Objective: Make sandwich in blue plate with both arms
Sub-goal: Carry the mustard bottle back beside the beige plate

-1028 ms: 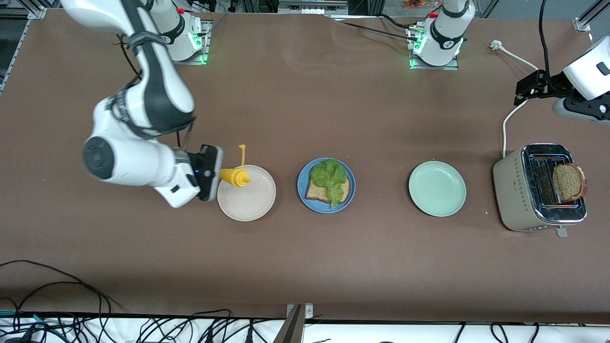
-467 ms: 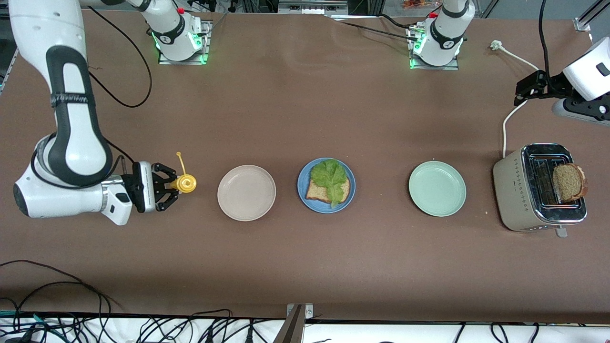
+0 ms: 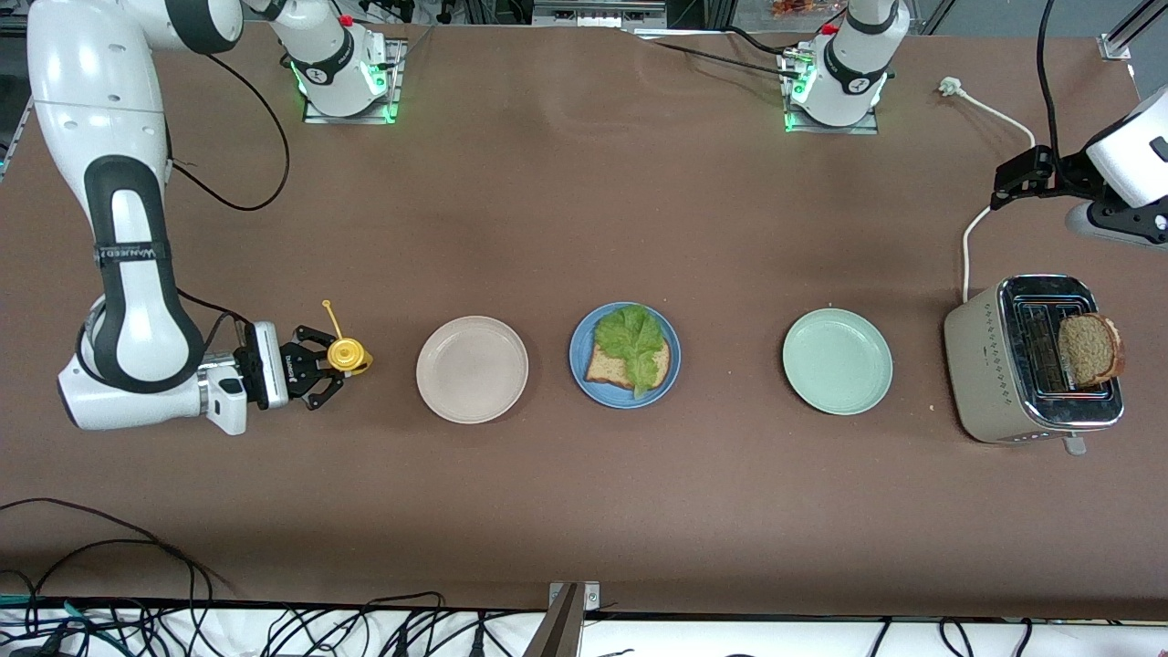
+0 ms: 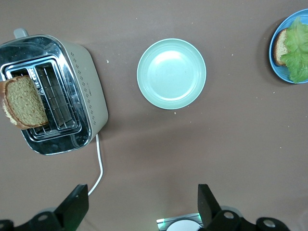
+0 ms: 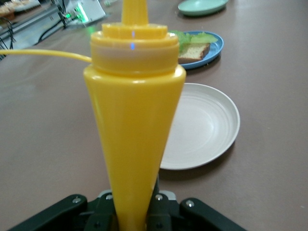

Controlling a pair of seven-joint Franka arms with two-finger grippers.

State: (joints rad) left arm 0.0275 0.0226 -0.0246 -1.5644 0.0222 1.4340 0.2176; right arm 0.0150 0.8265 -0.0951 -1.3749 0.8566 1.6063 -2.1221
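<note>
The yellow bottle hangs above the tabletop beside the beige plate and would drop if the robot opened now, so the right gripper needs to lower the bottle about 9 cm first, then let go.
The blue plate sits mid-table with one bread slice and a green lettuce leaf on top. A second bread slice stands in the toaster. My right gripper is shut on an upright yellow squeeze bottle, beside the beige plate toward the right arm's end. In the right wrist view the bottle fills the middle, pinched low by the right gripper. My left gripper hangs open and empty high over the table by the toaster.
A mint-green plate lies between the blue plate and the toaster. The toaster's white cord runs toward the left arm's base. Cables line the table edge nearest the front camera.
My right arm swung the yellow bottle from over the beige plate toward the right arm's end of the table and turned it upright. The left hand shifted slightly.
</note>
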